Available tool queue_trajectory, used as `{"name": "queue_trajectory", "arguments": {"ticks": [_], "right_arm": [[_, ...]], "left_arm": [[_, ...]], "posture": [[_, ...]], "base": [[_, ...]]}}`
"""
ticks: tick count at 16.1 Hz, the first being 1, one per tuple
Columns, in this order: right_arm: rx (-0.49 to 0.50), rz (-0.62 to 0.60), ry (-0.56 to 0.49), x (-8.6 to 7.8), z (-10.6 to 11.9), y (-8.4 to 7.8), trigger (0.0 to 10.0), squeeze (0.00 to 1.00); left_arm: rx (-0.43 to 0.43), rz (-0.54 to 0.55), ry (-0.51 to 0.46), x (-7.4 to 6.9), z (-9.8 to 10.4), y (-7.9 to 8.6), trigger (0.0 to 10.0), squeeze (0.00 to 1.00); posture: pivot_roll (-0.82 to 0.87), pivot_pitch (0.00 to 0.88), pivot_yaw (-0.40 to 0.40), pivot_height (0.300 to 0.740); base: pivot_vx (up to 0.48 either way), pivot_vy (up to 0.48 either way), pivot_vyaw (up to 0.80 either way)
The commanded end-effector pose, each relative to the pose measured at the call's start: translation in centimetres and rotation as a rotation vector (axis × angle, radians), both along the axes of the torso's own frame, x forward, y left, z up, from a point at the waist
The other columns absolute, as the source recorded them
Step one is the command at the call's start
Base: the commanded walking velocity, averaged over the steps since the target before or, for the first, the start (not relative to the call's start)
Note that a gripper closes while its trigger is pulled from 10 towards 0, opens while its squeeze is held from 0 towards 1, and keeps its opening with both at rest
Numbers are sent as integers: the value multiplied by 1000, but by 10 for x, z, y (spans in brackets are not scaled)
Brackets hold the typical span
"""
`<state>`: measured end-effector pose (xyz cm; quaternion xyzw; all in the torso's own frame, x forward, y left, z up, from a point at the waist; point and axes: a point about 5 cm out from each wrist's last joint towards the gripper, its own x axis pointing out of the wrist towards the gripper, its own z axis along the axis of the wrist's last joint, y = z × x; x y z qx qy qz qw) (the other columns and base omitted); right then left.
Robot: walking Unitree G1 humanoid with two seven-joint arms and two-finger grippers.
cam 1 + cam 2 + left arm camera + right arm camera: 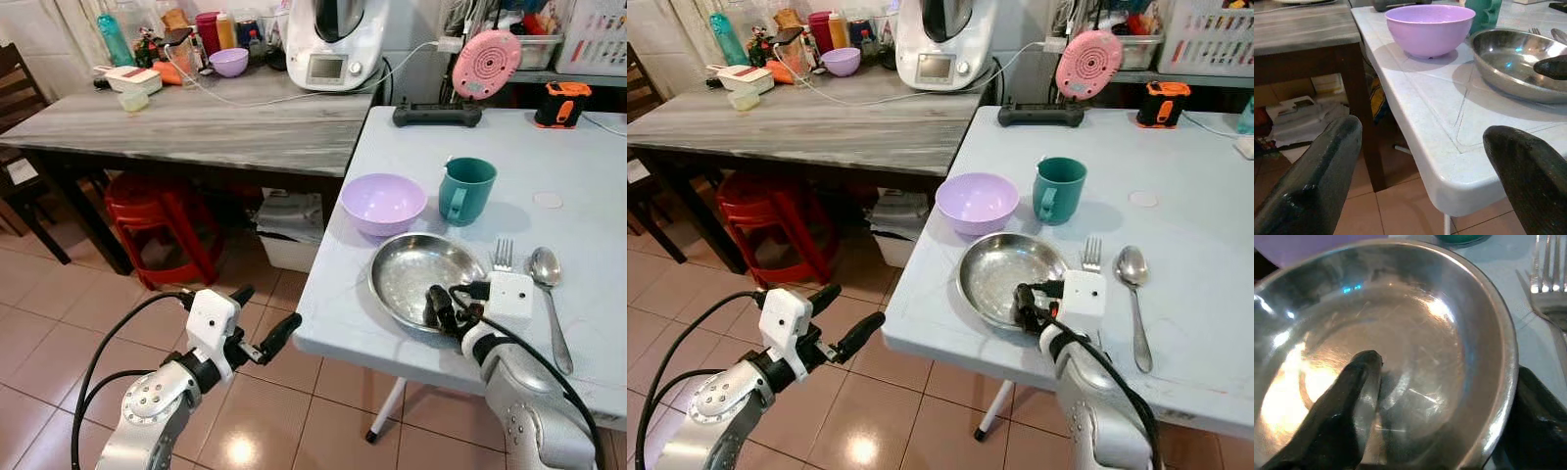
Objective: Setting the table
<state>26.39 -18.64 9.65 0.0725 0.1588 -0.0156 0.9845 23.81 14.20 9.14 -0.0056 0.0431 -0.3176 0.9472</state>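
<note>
The table needs to be set. My right gripper should next grab the steel plate [1425,333] by its raised rim [1501,409].
A steel plate [411,269] lies near the front edge of the pale blue table [549,157]. Behind it stand a purple bowl [382,201] and a teal mug [465,188]. To its right lie a fork [503,255] and a spoon [547,269]. My right gripper [441,308] is open at the plate's near rim. In the right wrist view one finger [1352,406] rests inside the plate [1425,333] and the other sits outside the rim. My left gripper [268,306] hangs open over the floor, just off the table's near left corner [1449,186].
A wooden table [216,122] stands to the left, with bottles, a second purple bowl and a white kitchen machine [333,39] at its back. Red stools [157,220] sit beneath it. A black power strip [436,115] and a pink disc [487,62] stand at the blue table's far edge.
</note>
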Motion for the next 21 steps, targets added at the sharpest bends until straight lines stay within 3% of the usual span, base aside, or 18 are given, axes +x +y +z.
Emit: {"name": "queue_trajectory", "arguments": {"ticks": [1,10,21], "right_arm": [[39,22,45,0,-7,9,0,0],[246,-7,71,4,-2,22,0,0],[339,-75,136,4,-7,21,0,0]], "left_arm": [[12,-10,-26,-1,6,2,10000,0],[14,-40,-51,0,9,-2,10000,0],[-13,-69,-71,-1,11,-5,10000,0]], "posture": [[-40,2,101,740],[-46,3,107,740],[-44,1,106,740]], "base": [[0,0,0],[0,0,0],[0,0,0]]}}
